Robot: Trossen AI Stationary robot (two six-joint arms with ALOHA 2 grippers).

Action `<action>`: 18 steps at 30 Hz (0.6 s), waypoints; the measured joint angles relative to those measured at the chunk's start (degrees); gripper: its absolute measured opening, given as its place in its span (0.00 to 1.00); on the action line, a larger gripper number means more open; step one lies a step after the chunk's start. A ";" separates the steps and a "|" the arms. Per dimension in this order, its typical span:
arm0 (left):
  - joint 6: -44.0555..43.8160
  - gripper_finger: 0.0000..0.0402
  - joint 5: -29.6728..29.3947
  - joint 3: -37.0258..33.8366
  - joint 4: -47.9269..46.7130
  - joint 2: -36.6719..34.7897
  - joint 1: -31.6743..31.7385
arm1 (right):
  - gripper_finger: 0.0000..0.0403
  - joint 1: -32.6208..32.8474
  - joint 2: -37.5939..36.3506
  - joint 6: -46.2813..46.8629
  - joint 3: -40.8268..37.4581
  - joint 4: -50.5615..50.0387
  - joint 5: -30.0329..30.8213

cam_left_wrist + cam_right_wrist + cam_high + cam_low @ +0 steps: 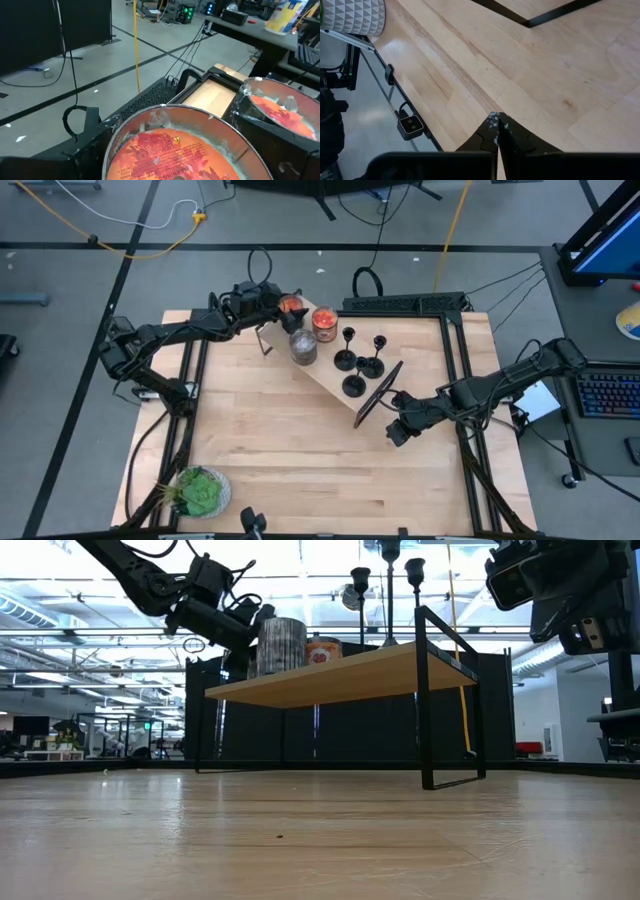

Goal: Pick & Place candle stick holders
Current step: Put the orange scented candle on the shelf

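Note:
I need to let go of the orange-topped jar (pixel 291 313) with my left gripper and back away next, as it's already on the wooden shelf (pixel 330 375) beside the other jars.
Three black candle stick holders (pixel 346 358) (pixel 372 365) (pixel 354 385) stand on their round bases on a small raised wooden shelf (pixel 330 375). In the low view their cups (pixel 360 582) (pixel 415 570) rise above the shelf. My left gripper (pixel 287 307) is at the shelf's far left end, open, with a jar with an orange-red top (pixel 170 145) between its fingers. My right gripper (pixel 397 427) hangs shut over the bare table, just right of the shelf's near leg frame (pixel 378 395); its tips (pixel 496 125) hold nothing. My left gripper slants down from the table's left, with one finger (pixel 87 145) on each side of the jar's wall (pixel 117 135). Whether the fingers touch the wall, I cannot tell. The jar stands upright at the shelf's end.
A second orange-topped jar (pixel 324 323) and a grey cylindrical jar (pixel 303 347) stand on the shelf between my left gripper and the holders. A potted plant (pixel 200 492) sits at the table's near left corner. Black rails (pixel 455 380) edge the table.

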 joint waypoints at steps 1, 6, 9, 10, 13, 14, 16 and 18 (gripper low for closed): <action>-0.29 0.97 0.02 0.00 0.15 0.00 0.00 | 0.00 0.00 0.00 0.00 0.00 0.00 0.00; -1.06 0.97 1.63 0.00 3.18 0.00 0.00 | 0.00 0.00 0.00 -0.34 0.02 0.00 -0.09; -2.04 0.97 3.10 0.00 5.18 0.00 0.00 | 0.00 0.00 0.00 -0.44 0.04 0.01 -0.13; -2.46 0.97 3.21 0.00 5.78 0.00 0.00 | 0.00 0.00 0.00 -0.44 0.04 0.00 -0.15; -2.90 0.97 3.60 -0.02 6.37 -0.38 0.02 | 0.00 0.00 0.00 -0.75 0.04 0.01 -0.17; -2.90 0.97 3.70 -0.04 6.77 -0.68 0.04 | 0.00 0.00 0.00 -0.85 0.04 0.02 -0.17; -2.86 0.97 3.72 -0.04 7.12 -1.63 0.04 | 0.00 0.00 0.00 -1.05 0.04 0.02 -0.17; -2.88 0.97 3.70 -0.04 6.94 -2.51 0.04 | 0.00 0.00 0.00 -1.31 0.04 0.02 -0.20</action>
